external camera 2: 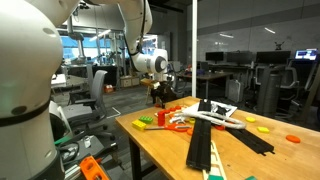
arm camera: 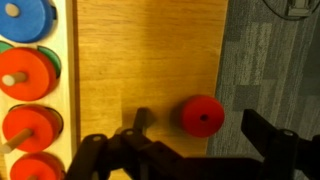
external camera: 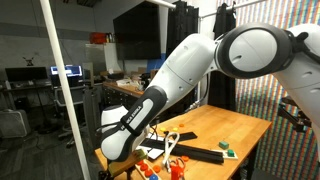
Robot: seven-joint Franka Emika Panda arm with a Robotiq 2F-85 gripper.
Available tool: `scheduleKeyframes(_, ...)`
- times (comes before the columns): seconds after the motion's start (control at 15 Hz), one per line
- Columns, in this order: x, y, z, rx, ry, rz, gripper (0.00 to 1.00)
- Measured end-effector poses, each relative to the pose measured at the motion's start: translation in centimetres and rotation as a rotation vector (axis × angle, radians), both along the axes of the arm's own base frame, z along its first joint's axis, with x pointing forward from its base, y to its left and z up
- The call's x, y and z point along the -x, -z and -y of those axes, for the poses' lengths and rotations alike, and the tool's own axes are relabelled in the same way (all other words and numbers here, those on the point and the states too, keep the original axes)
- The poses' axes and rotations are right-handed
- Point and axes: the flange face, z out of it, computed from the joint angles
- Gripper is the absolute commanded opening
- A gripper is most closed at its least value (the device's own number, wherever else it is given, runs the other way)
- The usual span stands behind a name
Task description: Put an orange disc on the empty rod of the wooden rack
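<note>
My fingers are around the disc (arm camera: 202, 116) on either side and should close to catch it.
In the wrist view an orange disc (arm camera: 203, 116) lies on the wooden table right at its edge. It sits between the two dark fingers of my gripper (arm camera: 196, 124). The gripper is open, with a gap between each finger and the disc. The wooden rack (arm camera: 68, 70) runs along the left edge of that view. Its rods carry a blue disc (arm camera: 24, 20) and several orange discs (arm camera: 27, 74). No empty rod shows. In both exterior views the gripper (external camera: 148, 152) (external camera 2: 160, 96) hangs low over one end of the table.
Grey carpet (arm camera: 270, 60) lies beyond the table edge on the right. In the exterior views, long black bars (external camera 2: 205, 140) and a white-and-black board (external camera: 151, 152) lie on the table with small coloured pieces (external camera 2: 293, 138). Office desks and chairs stand around.
</note>
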Motion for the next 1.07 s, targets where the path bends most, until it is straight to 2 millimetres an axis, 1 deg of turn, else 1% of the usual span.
scheduleKeyframes(0.33,-0.5,-0.2,0.7,0.007,0.013,0.008,0.28)
scheduleKeyframes(0.4,-0.5,-0.3,0.5,0.005,0.012,0.010,0.21)
scheduleKeyframes(0.67,-0.5,-0.4,0.1,0.003,0.009,0.013,0.21)
scheduleKeyframes(0.93,-0.7,-0.5,0.3,0.006,0.019,0.016,0.19)
scheduleKeyframes(1.07,-1.2,-1.1,0.7,0.006,0.040,0.028,0.19)
